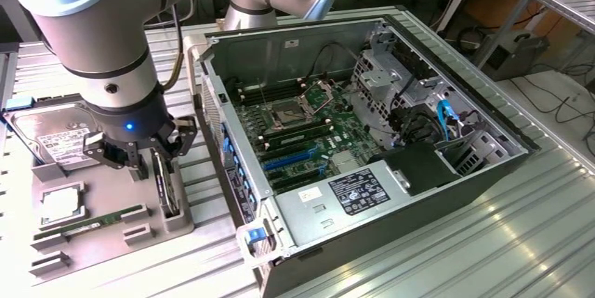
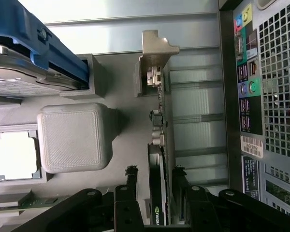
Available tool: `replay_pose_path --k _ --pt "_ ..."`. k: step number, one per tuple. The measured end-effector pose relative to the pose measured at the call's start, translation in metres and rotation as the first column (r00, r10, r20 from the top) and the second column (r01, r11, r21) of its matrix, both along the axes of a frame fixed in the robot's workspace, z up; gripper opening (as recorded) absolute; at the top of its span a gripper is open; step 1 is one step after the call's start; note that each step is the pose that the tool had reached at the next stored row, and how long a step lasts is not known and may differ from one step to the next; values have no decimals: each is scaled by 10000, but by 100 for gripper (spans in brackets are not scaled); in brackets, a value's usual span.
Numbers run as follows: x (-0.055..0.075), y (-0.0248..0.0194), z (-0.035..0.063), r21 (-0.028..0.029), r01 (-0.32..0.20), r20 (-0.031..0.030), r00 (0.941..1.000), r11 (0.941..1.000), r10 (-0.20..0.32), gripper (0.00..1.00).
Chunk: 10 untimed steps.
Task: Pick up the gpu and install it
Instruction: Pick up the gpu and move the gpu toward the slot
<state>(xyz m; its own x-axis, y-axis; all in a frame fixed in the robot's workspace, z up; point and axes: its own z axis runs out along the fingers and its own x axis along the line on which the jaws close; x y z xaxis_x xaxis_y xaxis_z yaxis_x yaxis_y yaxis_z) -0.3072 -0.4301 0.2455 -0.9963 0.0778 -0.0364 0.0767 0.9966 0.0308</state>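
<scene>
My gripper should pick up the GPU by its black shrouded body (image 2: 156, 186) next. That leaves the GPU's silver end bracket (image 2: 155, 53) free to fit the computer case.
The gpu (image 1: 167, 188) stands on edge in a slot of the grey holder tray (image 1: 111, 249), beside the open computer case (image 1: 465, 173). In the wrist view the gpu (image 2: 157, 145) is a thin black card seen edge-on, with its silver end bracket (image 2: 154, 53) at the far end. My gripper (image 1: 156, 162) is lowered over the card. Its jaws are open, with one of the fingers (image 2: 131, 178) on each side of the card and a small gap on both sides. Nothing is held.
The tray also holds a hard drive (image 1: 60, 138), a CPU (image 1: 58, 204) and a green RAM stick (image 1: 93, 223). Blue expansion slots (image 1: 290, 159) lie on the case's motherboard. The case's rear port panel (image 2: 249, 96) stands close beside the tray.
</scene>
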Motion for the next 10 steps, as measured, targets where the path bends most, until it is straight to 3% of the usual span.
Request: replay_pose_path --k 10 --pt "0 1 -10 1 2 1 10000 10000 -2 42"
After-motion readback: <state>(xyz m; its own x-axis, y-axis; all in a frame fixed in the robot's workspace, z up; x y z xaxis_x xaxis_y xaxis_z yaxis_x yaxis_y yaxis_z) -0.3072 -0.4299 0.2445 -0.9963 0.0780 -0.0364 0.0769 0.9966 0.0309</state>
